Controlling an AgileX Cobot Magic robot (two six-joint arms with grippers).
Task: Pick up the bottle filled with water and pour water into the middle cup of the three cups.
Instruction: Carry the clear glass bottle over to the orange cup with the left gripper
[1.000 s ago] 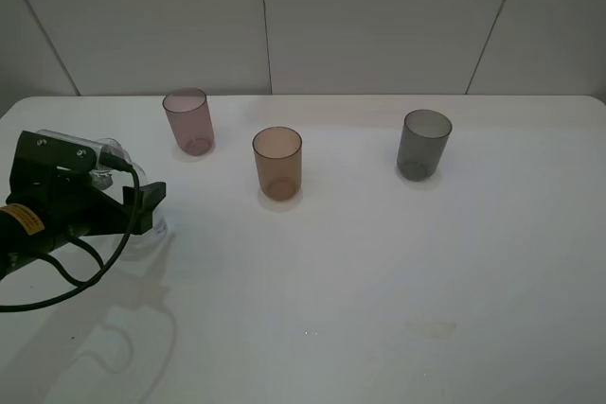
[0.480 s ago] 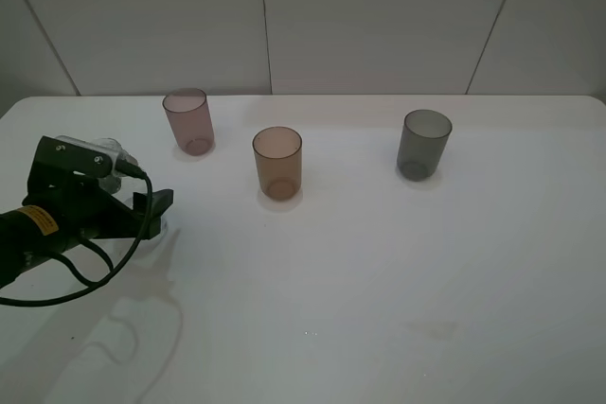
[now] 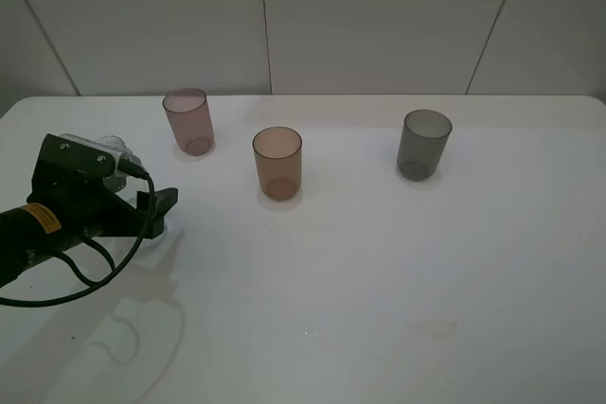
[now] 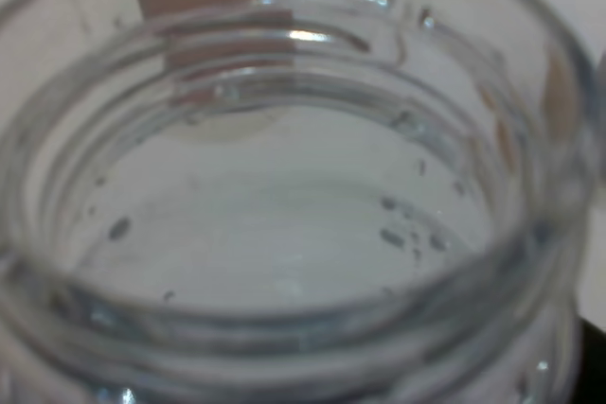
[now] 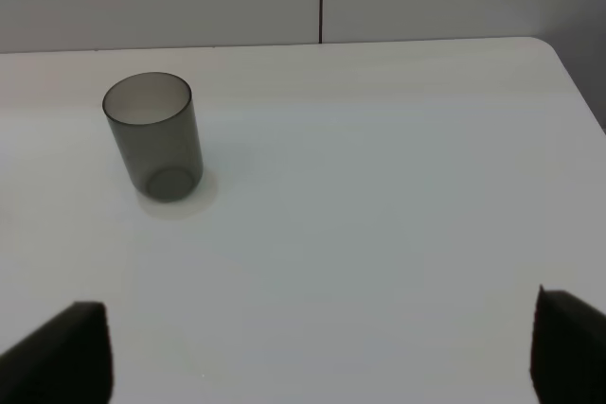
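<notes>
My left gripper closes on the bottle now, since the bottle's neck [image 3: 117, 147] rises above the ends of my fingers and its base [image 3: 152, 237] shows just below them.
The clear bottle [image 3: 112, 147] stands at the table's left, mostly hidden behind my left gripper [image 3: 144, 200]. Only its neck and a bit of its base show. The gripper stands around the bottle, with one finger [image 3: 163, 200] on its right side; I cannot tell how far the jaws are shut. In the left wrist view the bottle's open threaded neck [image 4: 284, 234] fills the frame, with water inside. The amber-brown middle cup [image 3: 277, 163] stands upright between the pinkish-mauve cup [image 3: 187, 120] and the smoky grey cup [image 3: 423, 144]. My right gripper [image 5: 317, 352] is open and empty, short of the grey cup [image 5: 154, 135].
The white table [image 3: 379, 272] ends at a grey panelled wall behind the cups. In the right wrist view the table's right edge [image 5: 568, 73] shows.
My left gripper has moved forward and a little to the right, closing in around the bottle. The cups have not moved.
</notes>
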